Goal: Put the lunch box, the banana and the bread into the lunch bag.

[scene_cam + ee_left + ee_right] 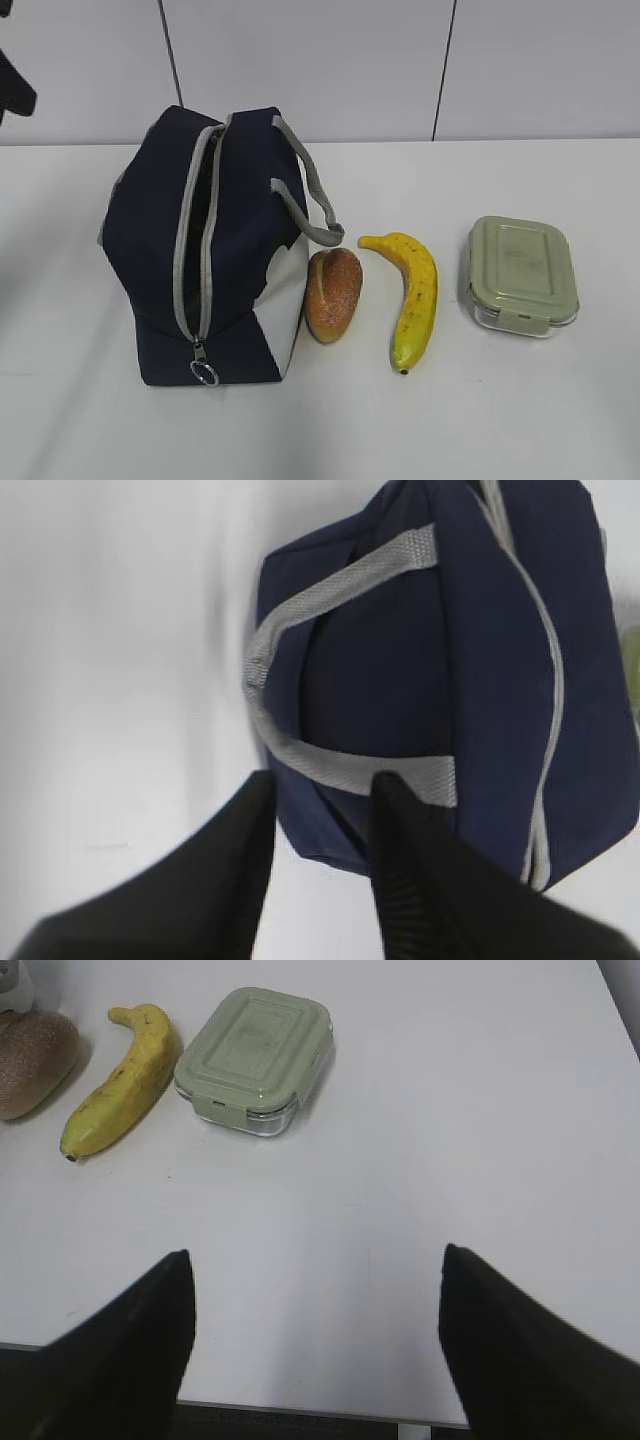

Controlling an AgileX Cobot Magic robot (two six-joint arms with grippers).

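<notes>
I need to grab the raised cloth edge along the opening with my left gripper next, because the lunch bag is wide soft cloth with its zipper slightly parted (203,220).
The navy lunch bag (230,250) lies on the left of the white table, its grey zipper slightly parted along the top and its ring pull (204,373) at the near end. To its right, in a row, lie the bread (333,293), the banana (412,295) and the green-lidded lunch box (522,272). My left gripper (322,790) is open and empty, above the table just short of the bag's (450,680) end with the grey handle (340,580). My right gripper (315,1255) is wide open and empty near the table's front edge, well short of the lunch box (255,1055), banana (125,1075) and bread (35,1060).
A dark part of the left arm (12,90) shows at the upper left edge of the exterior view. A white panelled wall (400,60) stands behind the table. The table's front edge (300,1405) runs under the right gripper.
</notes>
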